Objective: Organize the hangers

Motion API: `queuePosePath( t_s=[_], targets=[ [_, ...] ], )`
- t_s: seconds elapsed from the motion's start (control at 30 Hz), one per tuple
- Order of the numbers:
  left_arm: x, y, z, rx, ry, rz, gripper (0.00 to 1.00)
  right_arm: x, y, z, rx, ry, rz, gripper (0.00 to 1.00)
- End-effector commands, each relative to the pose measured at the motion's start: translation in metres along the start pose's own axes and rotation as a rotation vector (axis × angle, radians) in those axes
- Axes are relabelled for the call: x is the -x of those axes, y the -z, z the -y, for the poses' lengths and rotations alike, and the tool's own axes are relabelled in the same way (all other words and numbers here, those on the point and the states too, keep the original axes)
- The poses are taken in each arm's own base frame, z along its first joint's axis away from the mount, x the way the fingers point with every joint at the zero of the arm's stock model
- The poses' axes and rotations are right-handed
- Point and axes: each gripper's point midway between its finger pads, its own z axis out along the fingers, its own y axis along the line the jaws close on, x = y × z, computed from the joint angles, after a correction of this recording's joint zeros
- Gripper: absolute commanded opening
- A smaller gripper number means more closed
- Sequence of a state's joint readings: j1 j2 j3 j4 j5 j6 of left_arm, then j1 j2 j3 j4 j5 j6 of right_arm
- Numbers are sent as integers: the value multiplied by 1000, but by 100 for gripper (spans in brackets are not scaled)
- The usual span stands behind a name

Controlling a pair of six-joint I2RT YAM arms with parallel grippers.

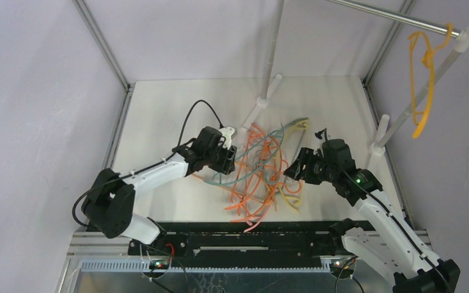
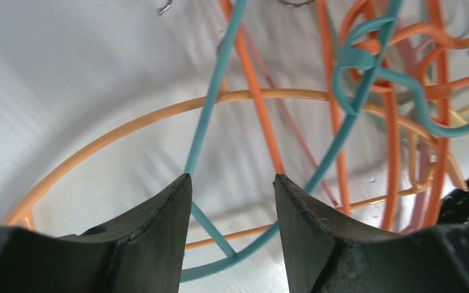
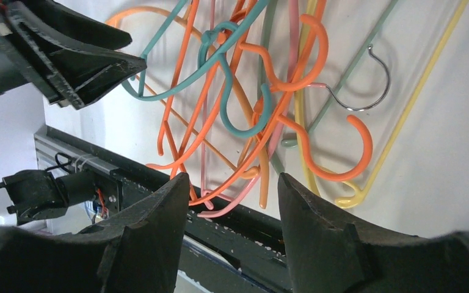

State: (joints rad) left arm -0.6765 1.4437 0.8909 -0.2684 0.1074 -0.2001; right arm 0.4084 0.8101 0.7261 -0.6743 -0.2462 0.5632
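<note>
My left gripper will take hold of the teal hanger by its bar near the corner (image 1: pixel 220 181), so that the hanger's hook stays free for the handover and for hanging.
A tangled pile of hangers (image 1: pixel 262 171) in orange, teal, pink, pale green and yellow lies mid-table. One orange-yellow hanger (image 1: pixel 424 79) hangs on the steel rod at top right. My left gripper (image 1: pixel 232 160) is open at the pile's left edge. In the left wrist view, the corner of a teal hanger (image 2: pixel 210 104) lies between the open fingers (image 2: pixel 232 178), over a pale orange hanger (image 2: pixel 128 125). My right gripper (image 1: pixel 290 171) is open and empty at the pile's right edge. In its wrist view (image 3: pixel 232 177) it is above a teal hook (image 3: pixel 244 116), an orange hook (image 3: pixel 354 152) and a yellow hanger (image 3: pixel 415 97).
White rack poles (image 1: pixel 272 61) and a steel rod (image 1: pixel 391 15) stand at the back and right. A black rail (image 1: pixel 250 235) runs along the near table edge, also in the right wrist view (image 3: pixel 238 229). A black cable (image 1: pixel 195 110) loops over the left arm.
</note>
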Motion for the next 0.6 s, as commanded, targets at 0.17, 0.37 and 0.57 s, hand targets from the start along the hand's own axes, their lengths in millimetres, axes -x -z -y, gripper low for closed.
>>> queuePosePath(
  t_s=[0.17,0.37,0.57],
  targets=[
    [-5,-20,-27,40,-30,-50,56,-1,18,15,-3,-29,70,63],
    [-34,-36,-34,49,-25,-133,53,-1,28,22,-17,-51,100,63],
    [-44,-36,-25,-1,-8,-172,3,-1,29,24,-23,-64,103,63]
  ],
)
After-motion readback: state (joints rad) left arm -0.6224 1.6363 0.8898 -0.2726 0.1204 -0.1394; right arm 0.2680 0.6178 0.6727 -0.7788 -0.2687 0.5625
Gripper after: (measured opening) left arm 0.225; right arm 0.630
